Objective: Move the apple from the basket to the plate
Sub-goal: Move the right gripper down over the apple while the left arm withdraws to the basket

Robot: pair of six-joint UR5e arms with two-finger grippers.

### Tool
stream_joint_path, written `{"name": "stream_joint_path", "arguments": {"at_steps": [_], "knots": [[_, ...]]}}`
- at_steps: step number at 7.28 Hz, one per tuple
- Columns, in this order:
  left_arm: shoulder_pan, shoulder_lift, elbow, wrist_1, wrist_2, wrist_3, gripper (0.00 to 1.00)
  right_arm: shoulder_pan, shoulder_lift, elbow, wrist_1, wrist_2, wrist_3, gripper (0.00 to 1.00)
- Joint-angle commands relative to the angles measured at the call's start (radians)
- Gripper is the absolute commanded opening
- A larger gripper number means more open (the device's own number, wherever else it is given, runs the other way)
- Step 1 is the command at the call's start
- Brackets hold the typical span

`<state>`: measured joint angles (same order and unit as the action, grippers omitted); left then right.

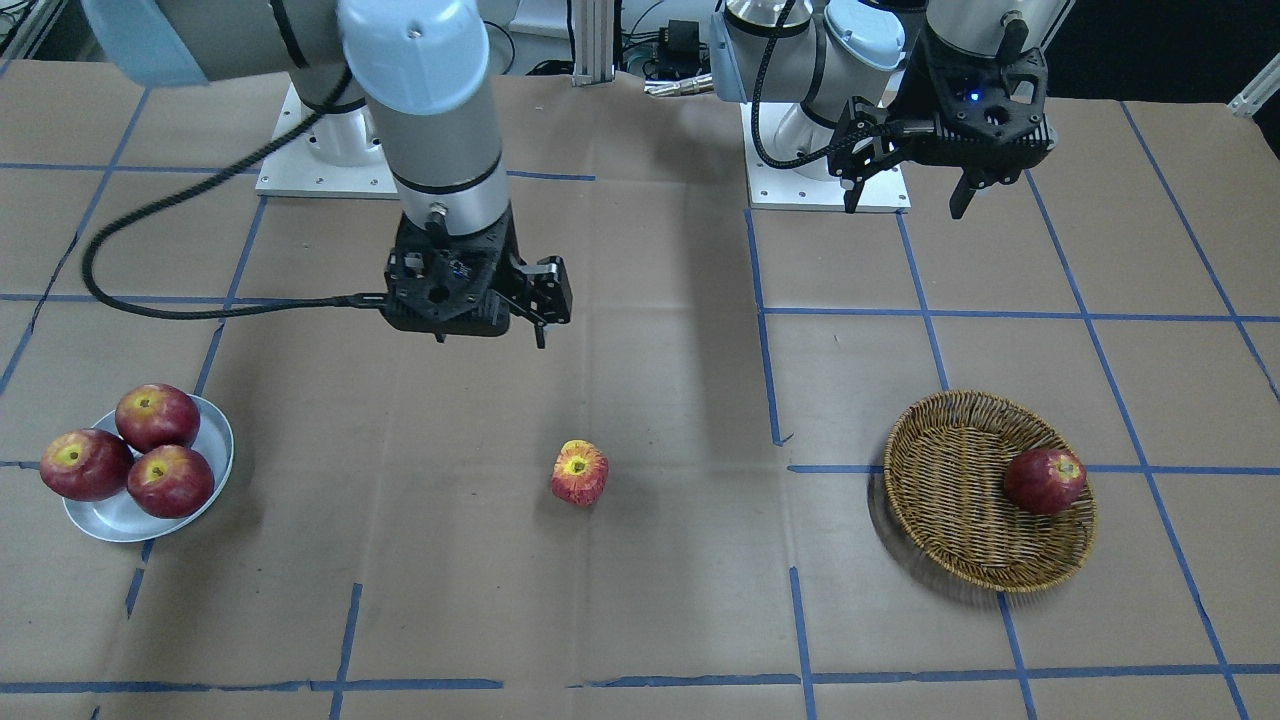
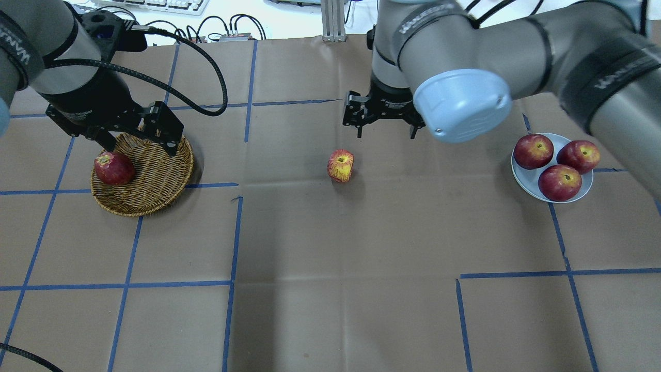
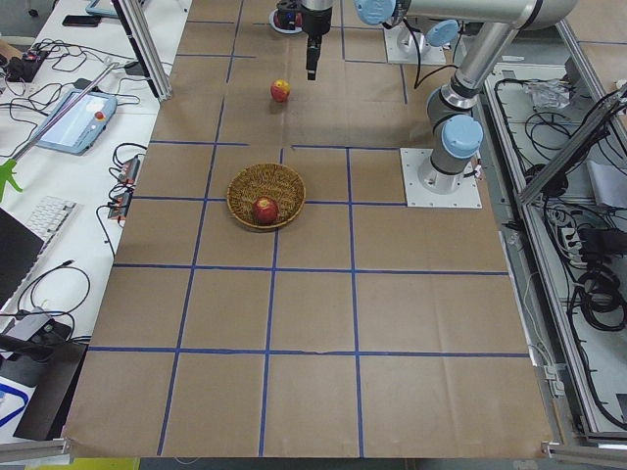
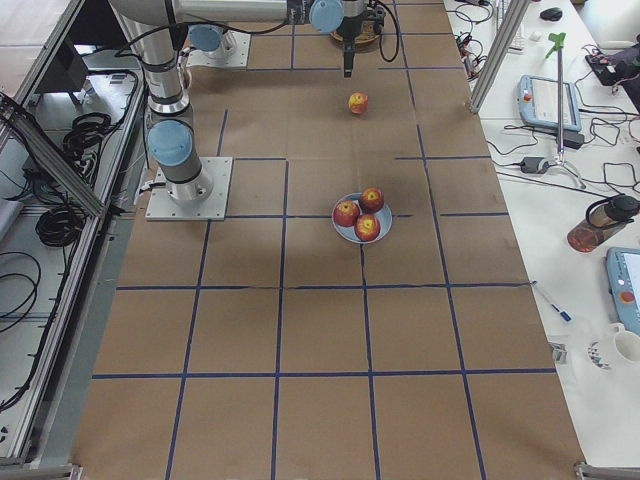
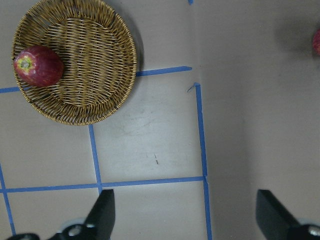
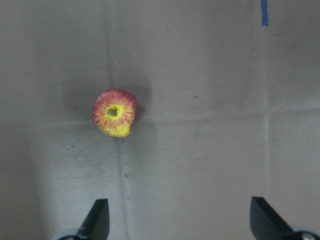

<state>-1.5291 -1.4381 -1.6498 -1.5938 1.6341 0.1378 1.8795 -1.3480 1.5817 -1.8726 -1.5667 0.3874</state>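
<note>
Next, my right gripper picks up the yellow-streaked apple around its round middle. The apple then goes onto the plate with the other apples.
The pinkish-red, yellow-streaked apple lies on the table's middle, outside the basket and the plate; it also shows in the overhead view and the right wrist view. My right gripper hangs open and empty above the table just behind it. The wicker basket holds one dark red apple. My left gripper is open and empty, raised over the table well behind the basket. The pale plate holds three dark red apples.
The table is brown paper with a grid of blue tape. The two arm bases stand at the robot's side. Bare paper lies between the apple and the plate and along the operators' side.
</note>
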Motion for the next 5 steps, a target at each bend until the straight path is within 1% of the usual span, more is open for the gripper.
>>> {"name": "stream_joint_path", "arguments": {"at_steps": [1, 3, 4, 5], "knots": [[0.007, 0.001, -0.001, 0.0, 0.0, -0.001, 0.99, 0.079, 0.135, 0.001, -0.161, -0.003, 0.106, 1.0], [0.007, 0.002, -0.004, 0.0, 0.001, 0.0, 0.99, 0.093, 0.232, 0.009, -0.264, -0.006, 0.119, 1.0], [0.007, 0.005, -0.004, -0.002, 0.004, 0.002, 0.99, 0.092, 0.281, 0.011, -0.302, -0.068, 0.102, 1.0], [0.007, 0.004, -0.005, -0.002, 0.001, -0.001, 0.99, 0.089, 0.333, 0.011, -0.357, -0.087, 0.099, 1.0]]}}
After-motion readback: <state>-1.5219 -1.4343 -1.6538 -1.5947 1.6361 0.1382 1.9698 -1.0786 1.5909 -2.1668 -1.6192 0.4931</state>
